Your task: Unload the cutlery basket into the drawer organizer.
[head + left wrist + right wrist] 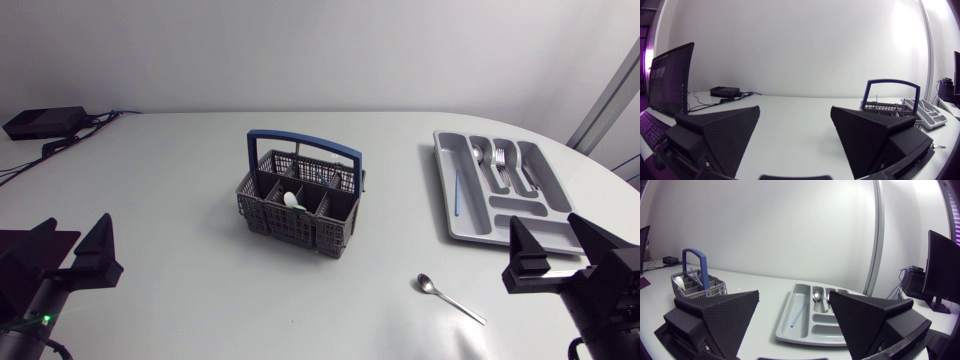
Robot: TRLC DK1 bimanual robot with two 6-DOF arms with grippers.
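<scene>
I need to grab the loose metal spoon next with my right gripper, by its thin, straight handle [461,307]. The spoon's bowl [426,283] is round and sloping.
A grey cutlery basket [298,208] with a blue handle stands mid-table, a white spoon [291,200] and a few thin pieces inside it. The grey drawer organizer [470,215] lies at the right, holding metal forks and spoons [500,158] and a blue stick [457,190]. A metal spoon [450,297] lies loose on the table in front of the organizer. My left gripper [62,258] is open and empty at the near left, far from the basket [890,102]. My right gripper [565,255] is open and empty at the near right, just short of the organizer [790,330].
A black box [45,122] with cables sits at the back left corner of the table. The table's curved edge runs close behind the organizer at the far right. Bare tabletop lies between the basket and my left gripper.
</scene>
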